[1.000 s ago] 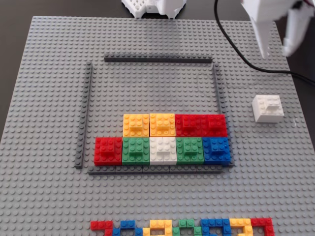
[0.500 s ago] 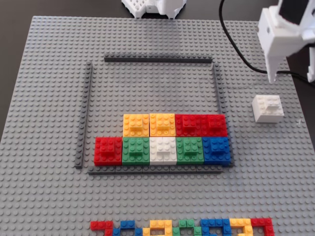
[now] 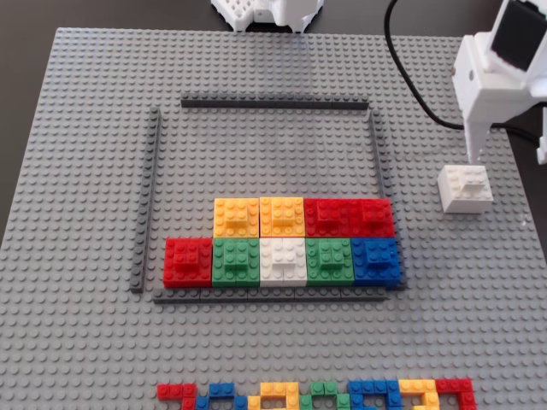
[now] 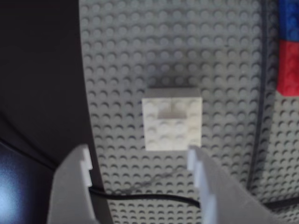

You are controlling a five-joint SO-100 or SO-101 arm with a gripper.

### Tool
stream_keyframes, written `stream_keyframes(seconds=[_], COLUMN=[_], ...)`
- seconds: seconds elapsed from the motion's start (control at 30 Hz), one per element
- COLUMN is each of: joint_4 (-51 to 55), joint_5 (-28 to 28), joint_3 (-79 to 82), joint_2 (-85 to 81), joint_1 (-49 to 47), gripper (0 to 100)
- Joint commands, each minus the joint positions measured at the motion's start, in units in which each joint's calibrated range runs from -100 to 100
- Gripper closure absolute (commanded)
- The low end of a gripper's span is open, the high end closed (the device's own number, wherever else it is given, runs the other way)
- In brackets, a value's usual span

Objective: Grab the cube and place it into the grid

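Note:
I should next grab the white cube (image 3: 466, 188) by its opposite sides, so I can put it into the open spot (image 3: 189, 219) beside the yellow block.
The white cube (image 3: 466, 188) sits on the studded baseplate, right of the grid and outside it. The grid (image 3: 273, 103) is a rectangle of dark grey strips holding two rows of coloured blocks and one white block along its near side. My white gripper (image 3: 507, 158) hangs open just behind the cube, with one fingertip (image 3: 472, 156) close above the cube's far edge. In the wrist view the cube (image 4: 173, 119) lies just ahead of the open gripper (image 4: 139, 150), nearer its right finger (image 4: 205, 182). Nothing is held.
The big light grey baseplate (image 3: 85, 171) covers most of the table, and its right edge runs close to the cube. A black cable (image 3: 419, 85) trails behind the gripper. A line of mixed-colour flat bricks (image 3: 316, 395) lies at the near edge. The white arm base (image 3: 265, 10) stands at the back.
The gripper has come down and toward the cube from the upper right corner, its finger now almost at the cube's far edge. The cube and the grid blocks have not moved.

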Motion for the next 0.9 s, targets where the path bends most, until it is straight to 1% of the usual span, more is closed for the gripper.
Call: stream_keyframes(seconds=[0.0,0.87], joint_4=[0.37,-0.95], joint_5=[0.10,-0.54], joint_3=[-5.14,-2.33], joint_2=[-0.33,5.86], joint_1=[0.67,1.11], gripper=[75,77])
